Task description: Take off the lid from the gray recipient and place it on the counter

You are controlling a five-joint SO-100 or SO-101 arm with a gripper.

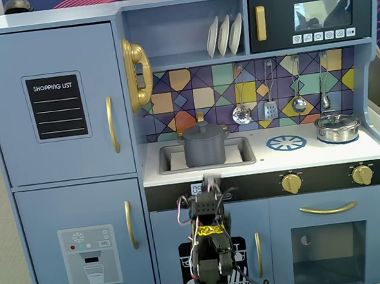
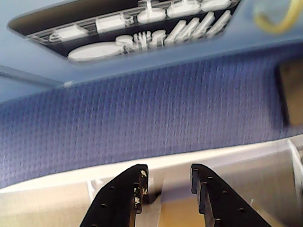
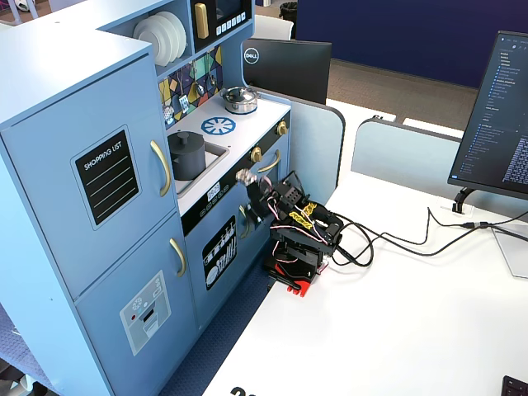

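My gripper will grab the dark gray lid by its small knob to open the gray recipient (image 1: 205,150).
The gray recipient (image 1: 205,150) stands in the recessed sink of the white counter (image 1: 316,154), and the dark gray lid (image 1: 202,131) with its small knob lies shut on it. Both fixed views show the pot (image 3: 186,161) and lid (image 3: 185,139). My arm (image 1: 212,240) is folded low in front of the kitchen, below counter height and well away from the pot. In the wrist view my gripper (image 2: 165,182) is open and empty, aimed down at the blue carpet and the white table edge. The pot is out of the wrist view.
A shiny silver pot (image 1: 337,128) with its own lid stands at the counter's right end, beside the blue burner print (image 1: 286,142). Gold knobs (image 1: 291,183) line the front panel. Utensils hang above the counter. Cables (image 3: 388,239) and monitors sit on the white table.
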